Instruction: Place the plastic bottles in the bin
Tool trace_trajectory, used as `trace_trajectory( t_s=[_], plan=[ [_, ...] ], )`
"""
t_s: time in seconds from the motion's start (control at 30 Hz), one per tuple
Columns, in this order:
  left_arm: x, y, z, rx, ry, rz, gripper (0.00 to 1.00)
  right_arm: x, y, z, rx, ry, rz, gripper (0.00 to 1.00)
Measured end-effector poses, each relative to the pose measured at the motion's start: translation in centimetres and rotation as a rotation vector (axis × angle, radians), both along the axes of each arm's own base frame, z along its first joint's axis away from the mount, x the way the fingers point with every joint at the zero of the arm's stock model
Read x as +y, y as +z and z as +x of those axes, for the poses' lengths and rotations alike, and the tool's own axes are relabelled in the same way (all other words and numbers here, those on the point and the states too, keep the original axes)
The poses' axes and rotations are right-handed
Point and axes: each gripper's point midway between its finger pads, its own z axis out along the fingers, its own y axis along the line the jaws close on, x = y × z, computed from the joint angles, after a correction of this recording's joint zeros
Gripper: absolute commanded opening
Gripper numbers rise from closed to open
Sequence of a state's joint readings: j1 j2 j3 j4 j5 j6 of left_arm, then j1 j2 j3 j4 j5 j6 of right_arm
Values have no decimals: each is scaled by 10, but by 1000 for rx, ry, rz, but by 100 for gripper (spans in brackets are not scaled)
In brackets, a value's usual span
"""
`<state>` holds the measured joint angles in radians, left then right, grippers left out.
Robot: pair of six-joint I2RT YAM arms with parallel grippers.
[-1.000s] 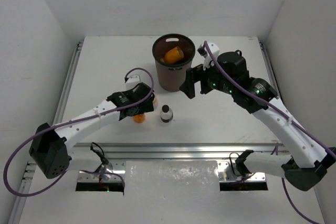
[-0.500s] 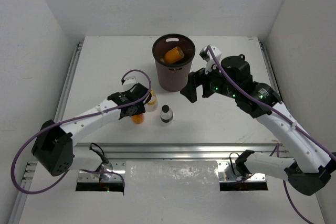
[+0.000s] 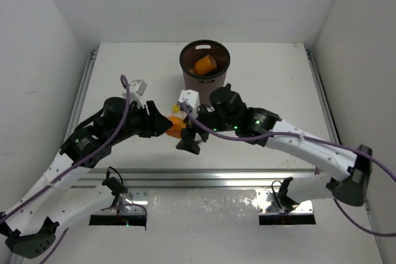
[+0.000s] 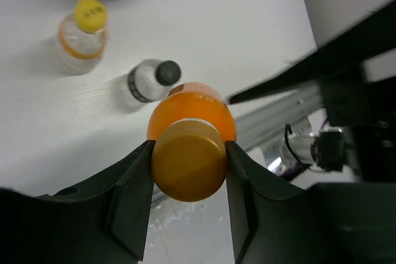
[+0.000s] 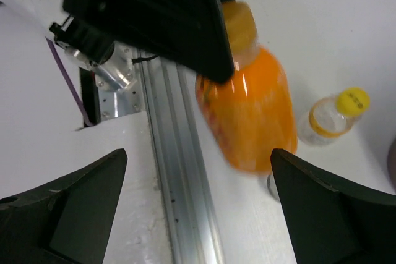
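Note:
My right gripper would miss the orange bottle's body (image 3: 176,128) (image 5: 255,114) if it closed now, because the body is beyond both fingers. It needs to move toward it first.
My left gripper (image 4: 189,148) is shut on the cap of an orange bottle (image 4: 192,112), which hangs off the table (image 3: 272,78) in front of the bin (image 3: 199,88). My right gripper (image 5: 198,211) stands open, close beside that orange bottle (image 5: 250,122) and not touching it. In the top view both grippers meet near the orange bottle (image 3: 177,127). A clear bottle with a yellow cap (image 4: 83,32) and a clear bottle with a dark label (image 4: 148,81) stand on the table below. Another orange bottle (image 3: 204,64) lies inside the bin.
An aluminium rail (image 5: 179,171) runs along the table's near edge under the right gripper. White walls close in the table on three sides. The right arm (image 3: 291,140) stretches across the front right of the table.
My left gripper has shut on the orange bottle and lifted it off the table. The right arm has swung from beside the bin down and left, close to the held bottle.

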<state>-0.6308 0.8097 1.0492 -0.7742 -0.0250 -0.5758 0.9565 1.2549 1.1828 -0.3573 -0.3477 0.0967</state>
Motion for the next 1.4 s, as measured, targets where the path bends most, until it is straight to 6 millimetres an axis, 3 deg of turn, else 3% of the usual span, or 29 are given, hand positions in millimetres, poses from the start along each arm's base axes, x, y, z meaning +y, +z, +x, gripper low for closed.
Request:
trace_trajectory(
  t_s=[0.07,0.17,0.27,0.37,0.4,0.43,0.47,0.53,0.57,0.63,0.73,0.8,0.9,1.0,1.07,1.13,1.23,1.27,1.33,1.37,1.4],
  plan=[
    [-10,3,-8,2,-75,-26,0,18,-10,3,-46,25,-31,99],
    [-16,2,-15,20,-129,-41,0,28,-29,17,-94,0,-77,99],
    [-34,9,-23,26,-226,-96,0,34,-43,25,-120,3,-90,69],
    [-38,17,-23,-3,-245,-118,0,38,-47,25,-134,17,-84,56],
    [-37,17,-22,-8,-244,-115,0,39,-46,25,-141,20,-75,41],
    [-37,18,-22,-10,-244,-114,5,39,-45,26,-153,18,-67,33],
    [-37,18,-22,-12,-244,-114,27,39,-45,27,-164,11,-58,27],
    [-35,19,-19,-18,-227,-106,59,37,-43,28,-179,-1,-48,18],
    [-32,21,-15,-24,-200,-97,80,36,-41,30,-190,-17,-47,16],
    [-20,26,-4,-44,-106,-68,96,29,-36,37,-218,-62,-50,15],
    [0,45,8,-81,58,-77,100,22,-19,55,-258,-141,-33,15],
    [22,60,15,-111,198,-83,100,13,-11,71,-261,-196,-38,15],
    [64,80,17,-165,414,-95,100,-11,14,111,-274,-332,-33,17],
    [85,89,15,-206,511,-113,100,-36,53,162,-314,-494,-10,18],
    [88,90,15,-217,528,-127,100,-48,80,198,-341,-592,17,20],
    [80,73,21,-194,518,-111,100,-55,97,229,-358,-667,48,24],
    [61,17,27,-93,457,-41,100,-66,97,274,-362,-758,36,34],
    [57,1,26,-60,434,-22,100,-68,91,287,-359,-781,23,50],
    [47,-29,25,7,392,19,100,-67,70,309,-331,-813,-6,64],
    [44,-41,24,34,374,37,100,-65,53,320,-310,-824,-29,92],
    [42,-49,23,53,359,51,100,-65,38,326,-283,-832,-51,99]
  ],
)
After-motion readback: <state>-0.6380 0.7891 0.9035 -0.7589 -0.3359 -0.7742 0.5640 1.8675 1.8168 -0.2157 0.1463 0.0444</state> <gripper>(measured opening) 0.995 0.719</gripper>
